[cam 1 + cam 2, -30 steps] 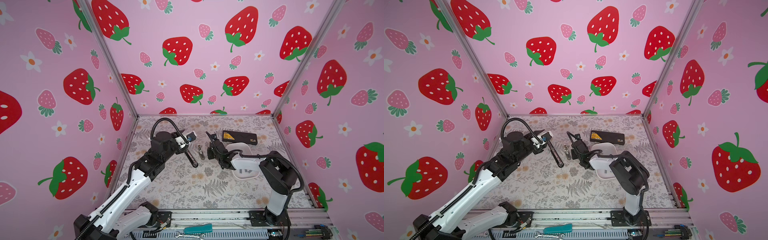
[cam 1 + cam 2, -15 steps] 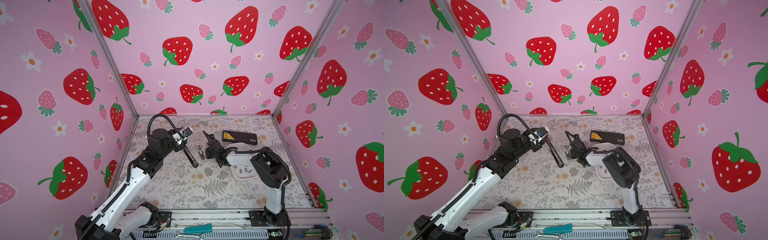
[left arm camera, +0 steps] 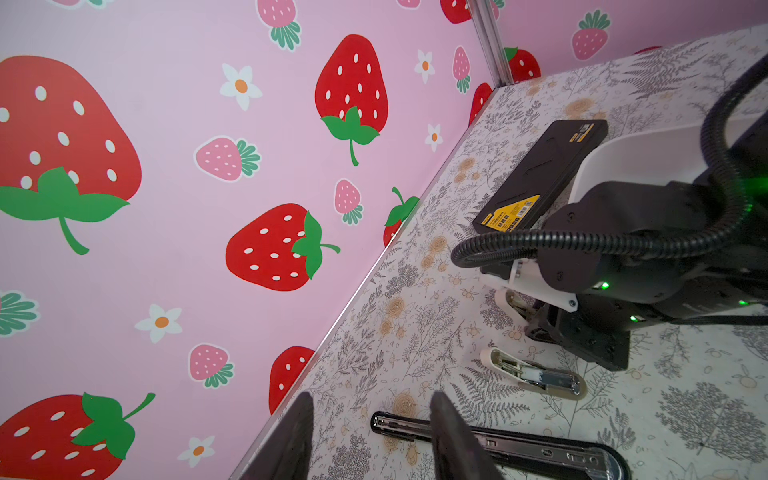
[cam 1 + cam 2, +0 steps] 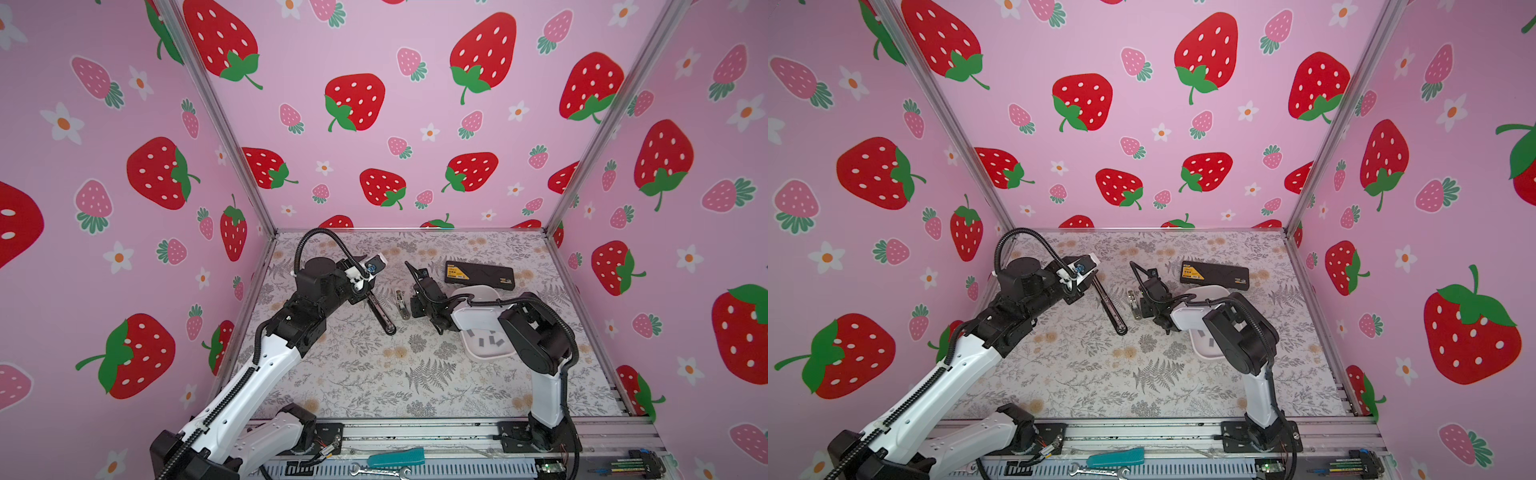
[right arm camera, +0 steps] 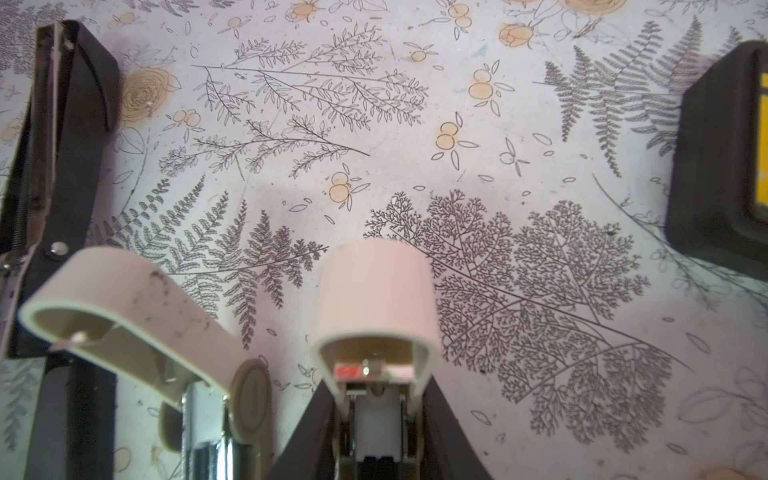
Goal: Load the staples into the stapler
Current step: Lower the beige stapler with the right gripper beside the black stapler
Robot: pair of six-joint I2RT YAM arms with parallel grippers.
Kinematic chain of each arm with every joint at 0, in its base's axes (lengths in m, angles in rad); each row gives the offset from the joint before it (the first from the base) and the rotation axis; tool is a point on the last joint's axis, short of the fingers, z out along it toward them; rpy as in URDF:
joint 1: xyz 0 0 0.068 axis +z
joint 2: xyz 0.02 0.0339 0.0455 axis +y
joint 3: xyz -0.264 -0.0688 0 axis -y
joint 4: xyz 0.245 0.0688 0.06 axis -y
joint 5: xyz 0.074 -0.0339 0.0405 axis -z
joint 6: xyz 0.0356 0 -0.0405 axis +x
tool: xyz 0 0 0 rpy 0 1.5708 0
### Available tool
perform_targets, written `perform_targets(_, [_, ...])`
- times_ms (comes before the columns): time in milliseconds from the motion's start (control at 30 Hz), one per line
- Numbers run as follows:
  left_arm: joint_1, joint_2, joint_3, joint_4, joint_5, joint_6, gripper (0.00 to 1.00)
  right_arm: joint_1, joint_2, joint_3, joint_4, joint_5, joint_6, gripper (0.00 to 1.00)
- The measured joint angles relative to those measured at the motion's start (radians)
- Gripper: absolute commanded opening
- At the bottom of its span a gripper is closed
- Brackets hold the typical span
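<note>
The held stapler's head [image 5: 377, 289] is level with its neighbour's and the stapler would rest on the floral mat, so it is time for my right gripper to open.
A small beige stapler [image 4: 400, 305] [image 4: 1133, 306] [image 3: 532, 374] stands hinged open on the floral mat. Its metal channel half [image 5: 199, 415] rests beside my right gripper [image 4: 413, 309] [image 5: 379, 392]. That gripper is shut on a second beige stapler [image 5: 374, 291]. The staples [image 4: 490, 340] [image 4: 1211, 341], several short grey strips, lie in a white tray [image 4: 488, 355] under the right arm. My left gripper [image 4: 365, 289] [image 3: 372, 440] is open, with nothing held, over one end of a long black stapler [image 4: 380, 311] [image 3: 519, 446] lying opened flat.
A black box with a yellow label [image 4: 480, 274] [image 3: 540, 183] [image 5: 723, 158] lies near the back wall behind the tray. Pink strawberry walls close in the left, back and right. A wrench [image 4: 380, 471] and teal tool lie on the front rail.
My right gripper has stayed at the beige stapler and the right arm has shifted slightly left. The left arm has barely shifted. Both other staplers lie where they were.
</note>
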Motion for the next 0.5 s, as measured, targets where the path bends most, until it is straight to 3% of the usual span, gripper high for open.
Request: perform_targets(500, [0.000,0.000,0.000,-0.003,0.012,0.000,0.48,0.000,0.000,0.000,0.000,0.002,0.018,0.38])
